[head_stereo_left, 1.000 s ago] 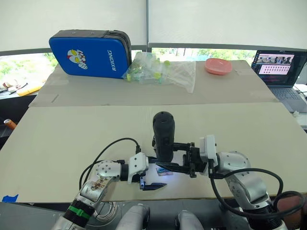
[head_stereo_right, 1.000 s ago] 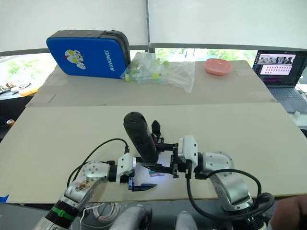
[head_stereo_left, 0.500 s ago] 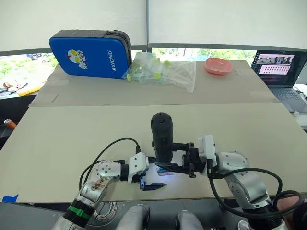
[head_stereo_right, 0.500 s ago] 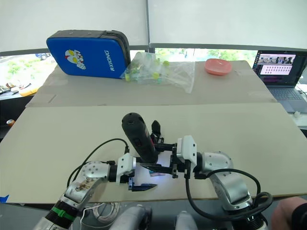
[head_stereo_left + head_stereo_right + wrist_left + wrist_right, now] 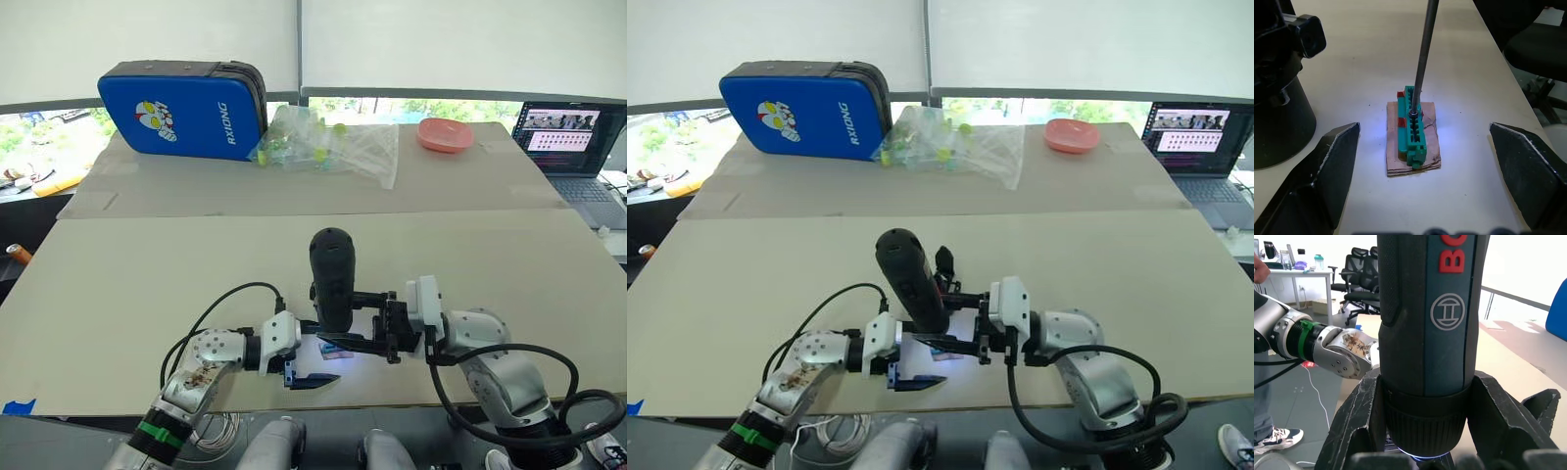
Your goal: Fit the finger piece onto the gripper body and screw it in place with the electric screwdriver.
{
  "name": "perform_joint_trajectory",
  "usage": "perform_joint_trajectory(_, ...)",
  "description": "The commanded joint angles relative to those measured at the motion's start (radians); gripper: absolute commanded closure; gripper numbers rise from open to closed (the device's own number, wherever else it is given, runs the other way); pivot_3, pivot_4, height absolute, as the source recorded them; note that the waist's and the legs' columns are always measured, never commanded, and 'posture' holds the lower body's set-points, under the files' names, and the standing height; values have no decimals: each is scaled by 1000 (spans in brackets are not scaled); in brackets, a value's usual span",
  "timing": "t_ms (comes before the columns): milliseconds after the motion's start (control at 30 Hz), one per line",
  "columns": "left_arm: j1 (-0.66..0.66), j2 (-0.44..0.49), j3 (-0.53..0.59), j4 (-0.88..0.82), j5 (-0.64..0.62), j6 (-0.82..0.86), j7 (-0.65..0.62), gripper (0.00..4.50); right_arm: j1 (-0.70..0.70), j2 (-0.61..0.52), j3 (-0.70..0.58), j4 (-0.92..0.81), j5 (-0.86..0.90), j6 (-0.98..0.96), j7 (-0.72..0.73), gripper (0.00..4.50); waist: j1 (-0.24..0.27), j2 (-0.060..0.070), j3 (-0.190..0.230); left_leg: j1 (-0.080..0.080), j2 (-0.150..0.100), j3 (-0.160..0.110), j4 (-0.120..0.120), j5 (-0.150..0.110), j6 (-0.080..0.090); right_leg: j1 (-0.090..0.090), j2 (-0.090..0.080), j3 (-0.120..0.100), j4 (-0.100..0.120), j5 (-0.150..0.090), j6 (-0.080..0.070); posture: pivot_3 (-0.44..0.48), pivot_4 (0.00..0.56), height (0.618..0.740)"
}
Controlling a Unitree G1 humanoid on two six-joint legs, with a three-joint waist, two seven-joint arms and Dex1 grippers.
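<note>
Next, my left gripper grabs the gripper body by its round base to hold it steady for the electric screwdriver [image 5: 332, 277].
My right gripper [image 5: 340, 334] is shut on the electric screwdriver [image 5: 332, 277], a thick dark cylinder held upright near the table's front edge. Its thin bit [image 5: 1422, 54] comes down onto a small green block [image 5: 1414, 128] on a brown base, lit by the tool's light. My left gripper [image 5: 1425, 166] is open, with its fingers [image 5: 1327, 171] spread wide to either side of that block, not touching it. Just behind the screwdriver stands the gripper body [image 5: 942, 269], black with a round base [image 5: 1276, 107] and an upright pointed finger. The finger piece is in view.
At the back of the table are a blue case [image 5: 183, 109], a clear plastic bag of small parts [image 5: 328, 142] and a pink bowl [image 5: 446, 134]. A laptop [image 5: 573, 137] sits at the far right. Cables trail from both arms over the table's front edge [image 5: 118, 403].
The screwdriver's top has leaned very slightly to the left. Both grippers hold as before.
</note>
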Motion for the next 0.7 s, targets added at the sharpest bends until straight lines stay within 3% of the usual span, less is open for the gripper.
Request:
perform_joint_trajectory(33, 23, 19, 11, 18, -19, 2, -20, 40, -20, -5, -32, -81, 56, 2, -10, 2592, -1, 0, 0, 0, 0, 0, 0, 0, 0, 0, 0, 0, 0, 0, 0, 0, 150, 740)
perform_joint_trajectory(333, 25, 31, 61, -14, -86, -9, -51, 40, -30, -25, -49, -118, 100, 25, -23, 2592, -16, -1, 0, 0, 1, 0, -1, 0, 0, -1, 0, 0, 0, 0, 0, 0, 150, 740)
perform_joint_trajectory(700, 40, 76, 181, -113, -260, 15, -138, 40, -64, -54, -94, -183, 184, 75, -61, 2592, -22, -2, 1, -2, 0, 0, -1, 0, 0, -2, -1, 0, -1, 0, 0, 0, 150, 740)
